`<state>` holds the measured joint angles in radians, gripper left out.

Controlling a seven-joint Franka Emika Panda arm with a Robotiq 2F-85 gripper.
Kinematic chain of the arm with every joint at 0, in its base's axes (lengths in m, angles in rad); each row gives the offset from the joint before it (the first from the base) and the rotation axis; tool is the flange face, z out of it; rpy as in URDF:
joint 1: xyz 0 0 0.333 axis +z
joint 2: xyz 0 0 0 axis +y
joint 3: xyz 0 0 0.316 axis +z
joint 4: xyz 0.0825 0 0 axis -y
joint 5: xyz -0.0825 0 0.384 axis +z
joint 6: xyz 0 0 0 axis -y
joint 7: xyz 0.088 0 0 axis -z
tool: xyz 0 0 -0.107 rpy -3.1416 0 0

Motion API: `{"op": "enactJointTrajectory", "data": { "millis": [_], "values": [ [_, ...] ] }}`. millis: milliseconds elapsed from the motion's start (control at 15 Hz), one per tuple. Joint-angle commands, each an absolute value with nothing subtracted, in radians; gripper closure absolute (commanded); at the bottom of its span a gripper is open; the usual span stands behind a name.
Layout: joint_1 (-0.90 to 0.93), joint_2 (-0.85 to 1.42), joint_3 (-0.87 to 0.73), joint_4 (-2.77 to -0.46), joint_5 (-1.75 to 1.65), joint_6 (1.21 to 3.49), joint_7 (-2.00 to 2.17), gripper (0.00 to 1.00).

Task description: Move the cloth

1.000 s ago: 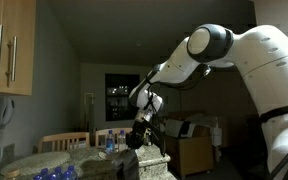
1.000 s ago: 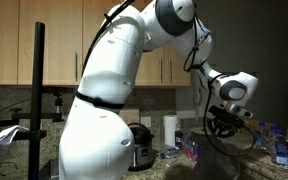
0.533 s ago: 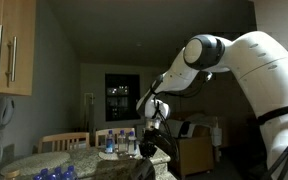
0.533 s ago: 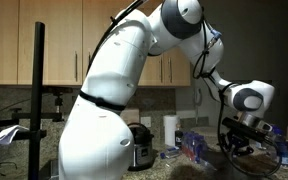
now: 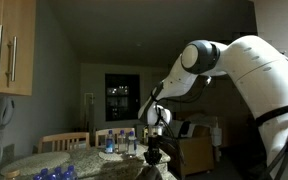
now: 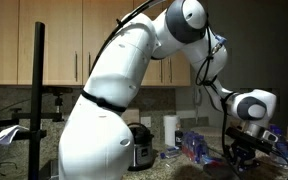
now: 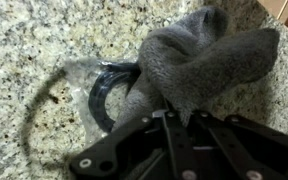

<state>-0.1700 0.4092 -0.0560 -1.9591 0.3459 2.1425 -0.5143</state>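
The gripper should keep holding the grey cloth [image 7: 204, 62] and move about 6 cm to the right and about 3 cm down first, then let go of it over the granite counter. It's too early to let go now, because the cloth's thick folds bunch up beyond the gripper's fingers.
In the wrist view a grey cloth [image 7: 204, 62] lies bunched on the speckled granite counter [image 7: 34, 40], and my gripper [image 7: 181, 113] is shut on its near edge. Part of the cloth drapes over a dark ring-shaped object [image 7: 106, 92]. In both exterior views the gripper [image 5: 154, 152] [image 6: 246, 160] is low over the counter at the end of the stretched white arm; the cloth is dark and hard to make out there.
Blue-capped water bottles [image 5: 119, 142] stand on the counter behind the gripper. A paper towel roll [image 6: 169, 130], a dark appliance [image 6: 139, 145] and a plastic bottle pack [image 6: 196, 146] stand along the backsplash. Wooden chairs [image 5: 64, 141] and cabinets [image 5: 9, 45] are nearby.
The arm has reached farther out and lowered, carrying the gripper and cloth along the counter away from the robot base.
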Motion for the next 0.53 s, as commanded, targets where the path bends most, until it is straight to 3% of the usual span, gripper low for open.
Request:
{"op": "enactJointTrajectory", "data": {
  "millis": [0, 467],
  "values": [
    [-0.184, 0.421, -0.053, -1.957, 0.302, 2.176, -0.452, 0.91],
    [-0.188, 0.457, -0.072, -1.938, 0.260, 2.226, -0.380, 0.91]
  ]
}}
